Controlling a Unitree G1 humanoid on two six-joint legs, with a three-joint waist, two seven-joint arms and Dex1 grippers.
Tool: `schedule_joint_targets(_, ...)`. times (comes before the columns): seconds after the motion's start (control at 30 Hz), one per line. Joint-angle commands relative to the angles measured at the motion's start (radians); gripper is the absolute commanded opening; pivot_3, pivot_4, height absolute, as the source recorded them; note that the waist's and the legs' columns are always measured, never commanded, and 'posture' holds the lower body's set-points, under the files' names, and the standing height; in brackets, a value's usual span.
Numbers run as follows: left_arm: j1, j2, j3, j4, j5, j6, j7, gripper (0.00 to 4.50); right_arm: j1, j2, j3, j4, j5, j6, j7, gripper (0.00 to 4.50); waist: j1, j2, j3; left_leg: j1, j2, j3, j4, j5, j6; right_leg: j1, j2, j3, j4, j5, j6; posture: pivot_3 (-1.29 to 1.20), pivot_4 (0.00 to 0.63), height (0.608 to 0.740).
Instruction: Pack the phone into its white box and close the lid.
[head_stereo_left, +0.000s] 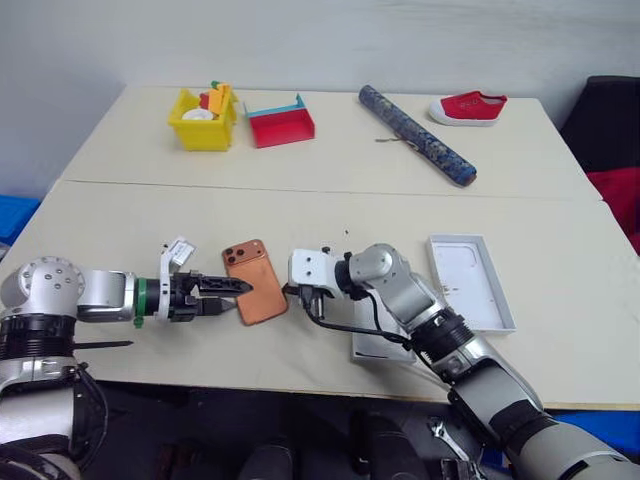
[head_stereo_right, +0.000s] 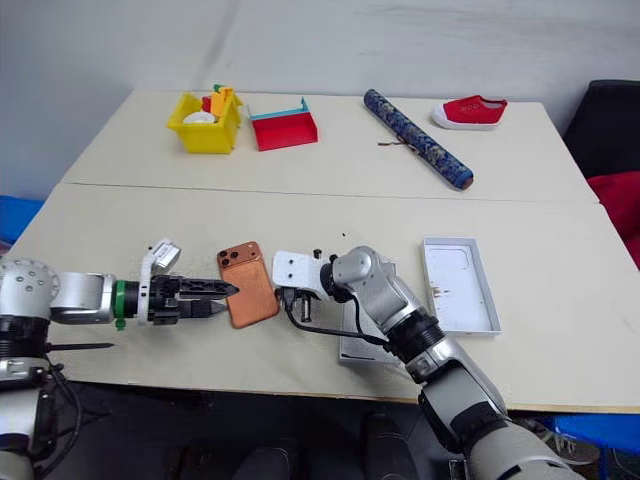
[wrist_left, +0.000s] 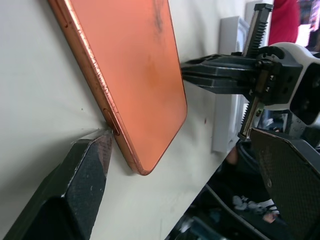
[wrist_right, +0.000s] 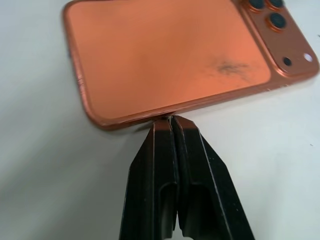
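I need to pick up the phone next with my left gripper, by its long edge with the side button (head_stereo_left: 237, 298), to pack it into the phone's white box (head_stereo_left: 375, 345).
The orange phone (head_stereo_left: 254, 283) lies flat on the table near its front edge, back up, with its camera block at the far corner. My left gripper (head_stereo_left: 237, 297) comes in from the left and is open. One of its fingers (wrist_left: 85, 170) touches the phone's long left edge. My right gripper (wrist_right: 170, 121) is shut on nothing, and its joined tips press against the phone's opposite long edge. The white box (head_stereo_left: 372, 346) sits mostly hidden under my right forearm. The lid (head_stereo_left: 471, 282) lies to the right with its plain white inside facing up.
A yellow bin (head_stereo_left: 203, 122), a red tray (head_stereo_left: 281, 124), a dark patterned roll (head_stereo_left: 417, 134) and a red shoe (head_stereo_left: 468, 107) stand along the far side of the table. The table's front edge (head_stereo_left: 250, 372) runs just in front of the phone.
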Motion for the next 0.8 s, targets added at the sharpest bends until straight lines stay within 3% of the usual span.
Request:
schedule_joint_targets(0.03, 0.012, 0.114, -0.018, -0.034, 0.072, -0.004, -0.078, 4.5, -0.018, 0.001, 0.013, 0.019, 0.001, -0.032, 0.003, 0.06, -0.011, -0.001, 0.0, 0.0, 0.0, 0.0, -0.001, 0.0, -0.001, -0.002, 0.001, 0.0, 0.0, 0.0, 0.0, 0.0, 0.15, 0.74)
schedule_joint_targets(0.17, -0.001, 0.158, -0.06, -0.001, 0.179, -0.034, -0.137, 4.5, -0.029, 0.003, 0.015, 0.047, 0.001, -0.05, -0.006, 0.06, -0.013, -0.001, 0.001, 0.0, -0.001, 0.0, -0.002, 0.0, -0.001, -0.004, 0.002, 0.0, 0.0, 0.0, 0.0, 0.0, 0.15, 0.74)
schedule_joint_targets(0.33, -0.023, 0.116, -0.072, 0.001, 0.21, -0.004, -0.154, 4.5, -0.036, 0.013, 0.019, 0.067, -0.003, -0.062, -0.016, 0.06, -0.012, -0.002, 0.0, 0.0, -0.001, 0.0, -0.001, 0.0, -0.001, -0.004, 0.002, 0.0, 0.0, 0.0, 0.0, 0.0, 0.15, 0.74)
schedule_joint_targets(0.57, 0.009, -0.004, -0.085, -0.055, 0.114, -0.003, -0.092, 4.5, -0.041, 0.022, 0.021, 0.065, 0.001, -0.056, -0.014, 0.06, 0.0, -0.001, 0.0, 0.001, -0.002, 0.0, 0.0, 0.0, -0.001, -0.003, 0.0, 0.001, 0.002, 0.0, 0.0, 0.0, 0.15, 0.74)
schedule_joint_targets(0.8, 0.017, -0.188, -0.094, -0.089, 0.091, -0.003, 0.067, 4.5, -0.048, 0.038, 0.02, 0.069, 0.009, -0.048, -0.007, 0.06, 0.022, 0.005, -0.003, 0.007, -0.005, -0.003, 0.0, 0.001, 0.001, 0.005, -0.002, 0.001, 0.0, 0.0, 0.0, 0.0, 0.15, 0.74)
